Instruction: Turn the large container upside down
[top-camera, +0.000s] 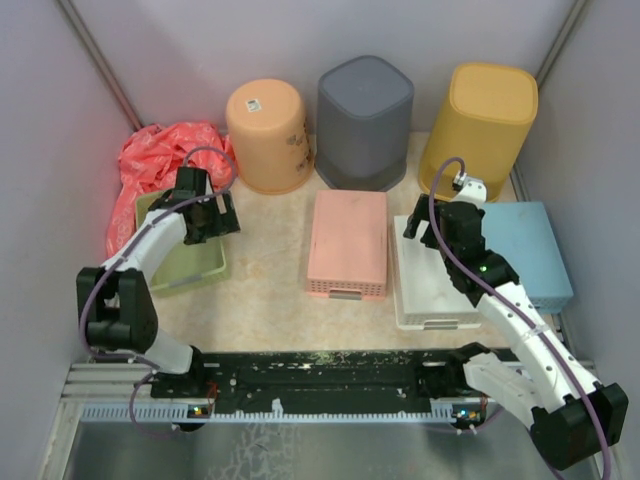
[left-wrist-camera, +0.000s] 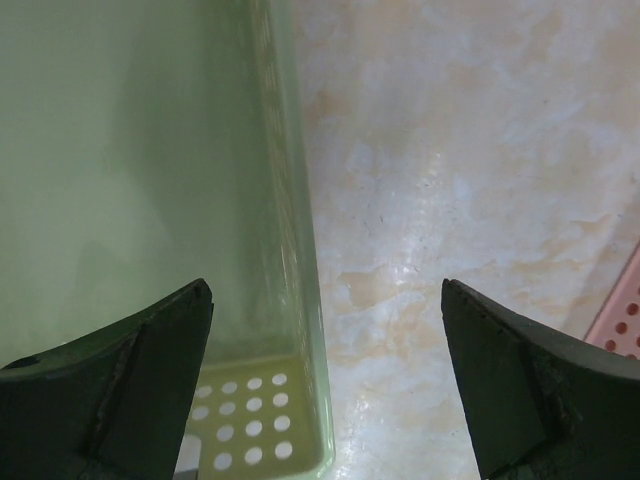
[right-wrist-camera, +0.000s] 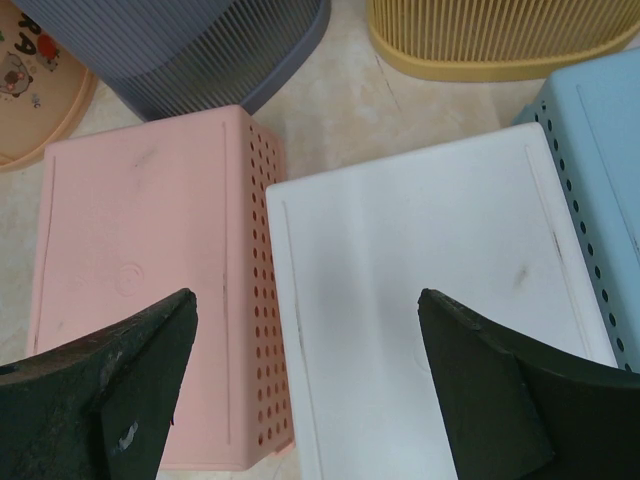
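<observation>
The basket's side runs between my fingers, but the basket's rim is below them, so it is too early to close. My left gripper lowers first, then closes on the basket's side.
A pale green perforated basket (top-camera: 190, 262) stands upright, open side up, at the left of the table. My left gripper (top-camera: 213, 216) is open and hovers over the basket's right wall. In the left wrist view my left gripper (left-wrist-camera: 325, 385) straddles that wall (left-wrist-camera: 290, 250), one finger over the inside and one over the table, touching nothing. My right gripper (top-camera: 428, 226) is open and empty above the upside-down white basket (top-camera: 435, 290). In the right wrist view my right gripper (right-wrist-camera: 305, 390) spans the white basket's (right-wrist-camera: 430, 300) left edge.
A pink basket (top-camera: 347, 243) and a blue one (top-camera: 535, 250) lie upside down beside the white one. An orange bucket (top-camera: 268, 135), a grey bin (top-camera: 364, 120) and a yellow bin (top-camera: 480, 125) stand inverted at the back. A red bag (top-camera: 160, 155) lies behind the green basket.
</observation>
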